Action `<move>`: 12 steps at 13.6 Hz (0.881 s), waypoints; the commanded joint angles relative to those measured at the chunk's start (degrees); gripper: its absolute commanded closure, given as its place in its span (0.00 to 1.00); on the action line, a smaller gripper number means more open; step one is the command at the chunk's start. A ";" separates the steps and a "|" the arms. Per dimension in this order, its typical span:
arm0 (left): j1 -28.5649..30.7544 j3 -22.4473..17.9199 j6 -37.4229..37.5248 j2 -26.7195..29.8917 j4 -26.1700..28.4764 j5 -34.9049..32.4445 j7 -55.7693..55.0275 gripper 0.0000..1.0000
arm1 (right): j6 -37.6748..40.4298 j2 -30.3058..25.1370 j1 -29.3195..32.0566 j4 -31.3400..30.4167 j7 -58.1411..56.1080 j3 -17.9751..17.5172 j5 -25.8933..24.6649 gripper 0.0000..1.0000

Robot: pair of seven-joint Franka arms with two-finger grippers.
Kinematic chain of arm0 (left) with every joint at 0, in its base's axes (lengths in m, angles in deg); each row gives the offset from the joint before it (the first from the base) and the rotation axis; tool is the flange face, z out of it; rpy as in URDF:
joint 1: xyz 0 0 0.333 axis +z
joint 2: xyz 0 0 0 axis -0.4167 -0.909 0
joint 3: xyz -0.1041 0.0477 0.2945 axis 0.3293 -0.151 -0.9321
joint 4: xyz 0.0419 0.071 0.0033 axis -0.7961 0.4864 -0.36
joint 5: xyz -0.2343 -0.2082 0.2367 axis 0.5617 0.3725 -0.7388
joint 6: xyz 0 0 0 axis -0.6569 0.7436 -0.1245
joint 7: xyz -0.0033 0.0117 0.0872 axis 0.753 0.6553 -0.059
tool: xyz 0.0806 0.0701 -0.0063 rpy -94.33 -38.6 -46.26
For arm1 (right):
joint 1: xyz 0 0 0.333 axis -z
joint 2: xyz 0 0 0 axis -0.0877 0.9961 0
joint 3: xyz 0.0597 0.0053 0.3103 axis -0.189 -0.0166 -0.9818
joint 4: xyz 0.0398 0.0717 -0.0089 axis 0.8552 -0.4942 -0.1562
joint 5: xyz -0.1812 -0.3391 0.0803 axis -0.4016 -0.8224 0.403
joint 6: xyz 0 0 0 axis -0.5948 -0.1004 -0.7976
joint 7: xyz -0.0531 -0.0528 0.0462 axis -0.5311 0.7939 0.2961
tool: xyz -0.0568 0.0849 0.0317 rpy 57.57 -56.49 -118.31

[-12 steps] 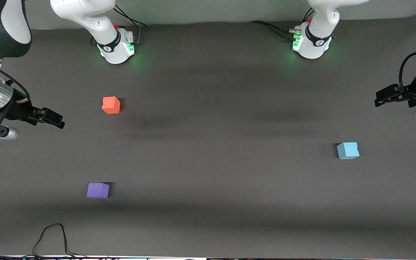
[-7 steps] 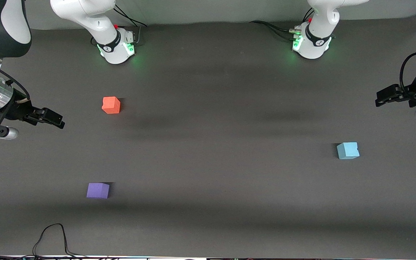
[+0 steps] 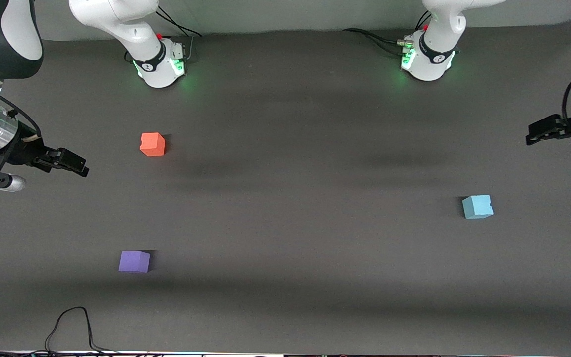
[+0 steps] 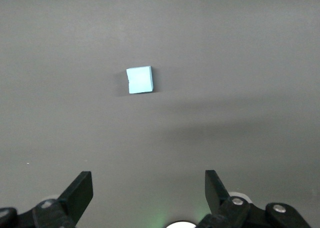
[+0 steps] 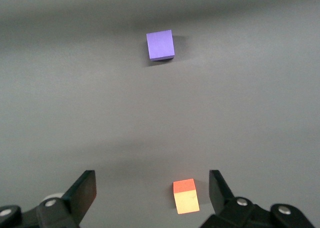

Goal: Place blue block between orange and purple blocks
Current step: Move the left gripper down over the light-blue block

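I will next take hold of the light blue block (image 3: 477, 207) by its sides with my left gripper, so that I can set it between the orange and purple blocks.
The light blue block (image 3: 477, 207) sits on the dark table toward the left arm's end; it also shows in the left wrist view (image 4: 139, 80). The orange block (image 3: 152, 144) and the purple block (image 3: 134, 261) sit toward the right arm's end, the purple one nearer the front camera; both show in the right wrist view, orange (image 5: 185, 196) and purple (image 5: 160, 44). My left gripper (image 3: 536, 135) is open and empty, high at the table's edge, away from the blue block. My right gripper (image 3: 75, 165) is open and empty, held up beside the orange block.
Both arm bases (image 3: 159, 62) (image 3: 427, 57) stand along the table edge farthest from the front camera. A black cable (image 3: 72, 327) loops at the nearest edge, close to the purple block.
My left gripper has drawn outward toward the table's edge at the left arm's end. The right arm and the three blocks have not moved.
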 commanded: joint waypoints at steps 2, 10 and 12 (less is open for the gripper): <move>1.52 -0.10 -4.93 0.58 4.06 -0.86 3.03 0.00 | 0.59 0.50 0.19 1.06 -1.50 0.21 1.01 0.00; 3.10 -0.10 -39.72 -3.88 28.76 -2.00 2.94 0.00 | 0.59 0.50 0.19 0.88 -1.50 0.29 1.01 0.00; 3.10 -0.10 -45.79 -7.83 30.27 -2.00 2.94 0.00 | 0.59 0.50 0.27 0.79 -1.50 0.38 1.01 0.00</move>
